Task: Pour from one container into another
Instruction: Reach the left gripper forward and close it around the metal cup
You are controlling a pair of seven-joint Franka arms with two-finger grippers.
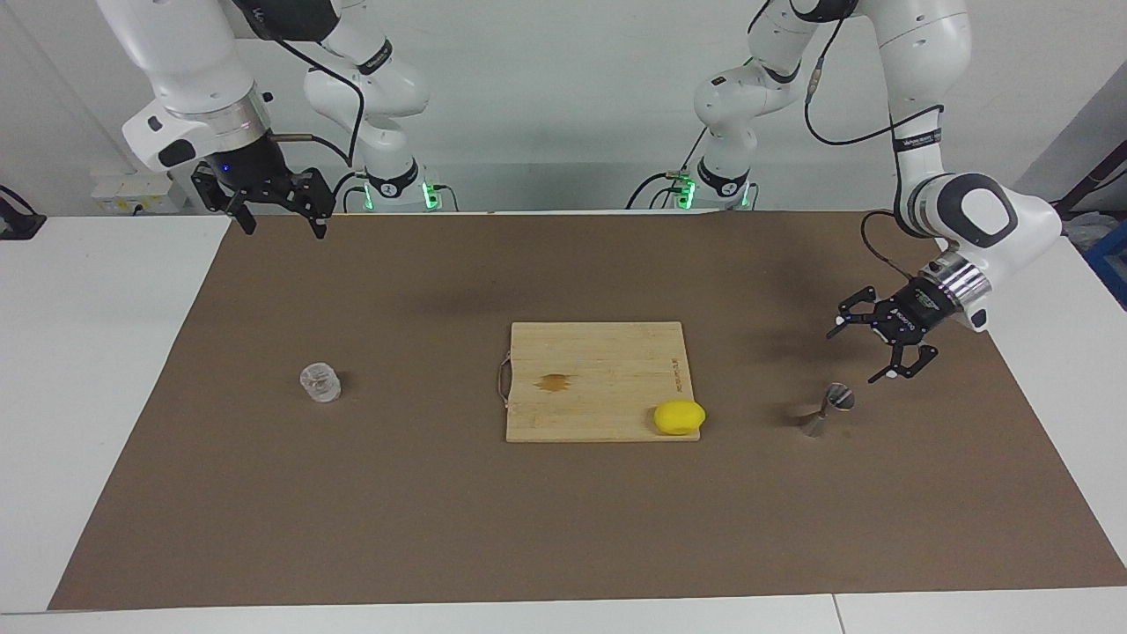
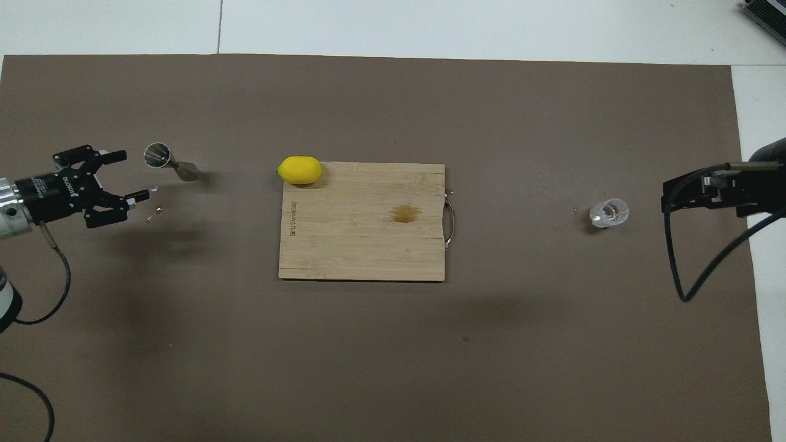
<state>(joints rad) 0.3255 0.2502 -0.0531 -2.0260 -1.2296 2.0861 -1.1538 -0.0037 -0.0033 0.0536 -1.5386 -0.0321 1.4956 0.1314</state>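
My left gripper's fingers stop short of the silver jigger (image 2: 170, 161), so the gripper should move about 4 cm toward the jigger and about 2 cm down next, before it closes on the jigger.
The clear ribbed glass cup (image 1: 320, 382) stands on the brown mat toward the right arm's end of the table; it also shows in the overhead view (image 2: 609, 212). The silver hourglass jigger (image 1: 826, 409) stands on the mat toward the left arm's end, and also shows in the overhead view (image 2: 161, 156). My left gripper (image 1: 861, 355) is open and empty, low over the mat just beside the jigger, not touching it; it also shows in the overhead view (image 2: 130, 175). My right gripper (image 1: 283, 229) is open and empty, raised high over the mat's right-hand end in the overhead view, well apart from the cup.
A wooden cutting board (image 1: 599, 352) with a small brown stain lies mid-table. A yellow lemon (image 1: 679, 416) sits at its corner toward the jigger. A few tiny clear bits (image 2: 153, 212) lie on the mat by the left gripper.
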